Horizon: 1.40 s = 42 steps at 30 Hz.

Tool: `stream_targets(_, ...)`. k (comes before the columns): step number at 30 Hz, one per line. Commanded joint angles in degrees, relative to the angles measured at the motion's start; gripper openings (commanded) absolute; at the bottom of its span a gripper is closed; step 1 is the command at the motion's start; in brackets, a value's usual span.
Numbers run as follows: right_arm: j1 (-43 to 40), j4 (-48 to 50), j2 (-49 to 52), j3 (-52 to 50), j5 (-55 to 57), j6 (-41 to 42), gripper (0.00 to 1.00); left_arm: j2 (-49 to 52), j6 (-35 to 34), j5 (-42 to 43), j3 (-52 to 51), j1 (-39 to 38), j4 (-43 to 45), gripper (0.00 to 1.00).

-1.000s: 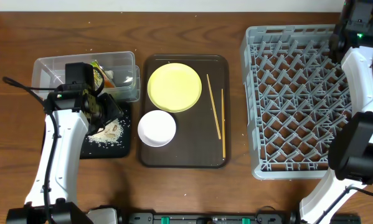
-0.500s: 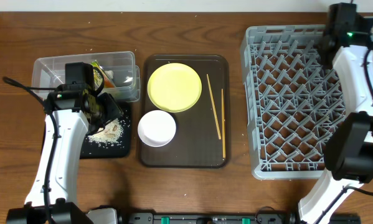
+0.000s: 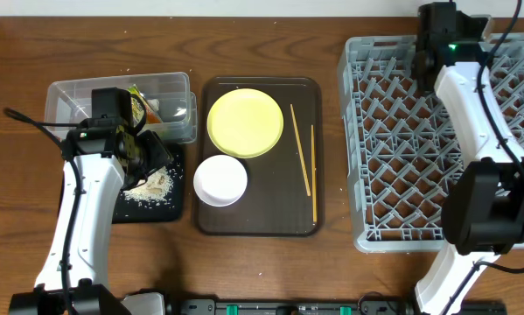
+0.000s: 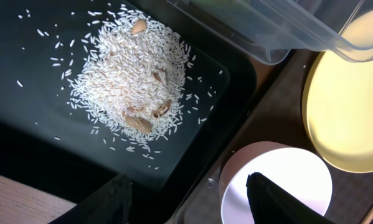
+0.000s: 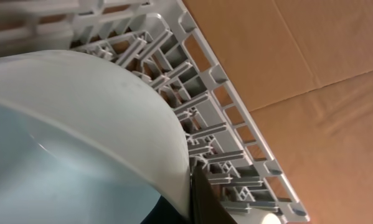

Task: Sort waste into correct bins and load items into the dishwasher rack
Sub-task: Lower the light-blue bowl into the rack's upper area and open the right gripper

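Note:
The light blue bowl's rim (image 5: 121, 134) is above the rack's wires. I need to move the bowl about 6 cm to the left and lower it about 4 cm between the wires before my right gripper lets go of it.
My left gripper (image 3: 154, 156) is open and empty; in the left wrist view (image 4: 195, 202) its fingers straddle the edge between the black tray (image 4: 24, 81) and the white bowl (image 4: 298, 180). The rice scraps (image 4: 133, 81) lie heaped in the black tray (image 3: 122, 213). The snack wrapper (image 3: 141, 103) lies in the clear tub (image 3: 69, 92). My right gripper (image 5: 195, 199) is shut on the rim of the light blue bowl (image 5: 80, 124), held over the far edge of the dishwasher rack (image 5: 230, 124). In the overhead view the right arm (image 3: 429, 54) hides that bowl. The small white cup is partly in view in the rack, at the bottom edge of the right wrist view.
The yellow plate (image 3: 245, 122), white bowl (image 3: 220, 180) and two chopsticks (image 3: 301, 149) lie on the dark brown serving tray (image 3: 262, 219), between the bins and the grey rack (image 3: 419, 175). The rack fills the right side.
My right arm has moved left along the rack's far edge with the light blue bowl. The left arm and everything on the trays have stayed put.

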Motion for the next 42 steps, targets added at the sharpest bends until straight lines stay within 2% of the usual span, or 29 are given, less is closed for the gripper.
stream_targets(1,1.5,0.2,-0.4,-1.0,2.1,4.5,0.01,-0.6,-0.7,-0.7,0.2,0.3,-0.2,0.62)
stream_targets(7,3.0,0.9,0.1,-4.2,2.2,5.3,0.01,-0.6,-0.7,-0.7,0.2,0.3,-0.4,0.63)
stream_targets(14,4.4,2.1,0.2,-8.3,8.1,6.6,0.01,-0.6,-0.7,-0.7,0.2,0.3,-0.4,0.63)
stream_targets(21,6.1,2.4,0.2,-9.0,8.5,6.8,0.01,-0.6,-0.7,-0.7,0.2,0.3,-0.4,0.63)
stream_targets(28,6.4,6.7,0.2,-9.0,15.5,6.6,0.01,-0.6,-0.7,-0.7,0.2,0.3,-0.4,0.63)
stream_targets(42,7.4,6.4,0.2,-14.2,12.8,6.6,0.01,-0.6,-0.7,-0.7,0.2,0.3,-0.3,0.63)
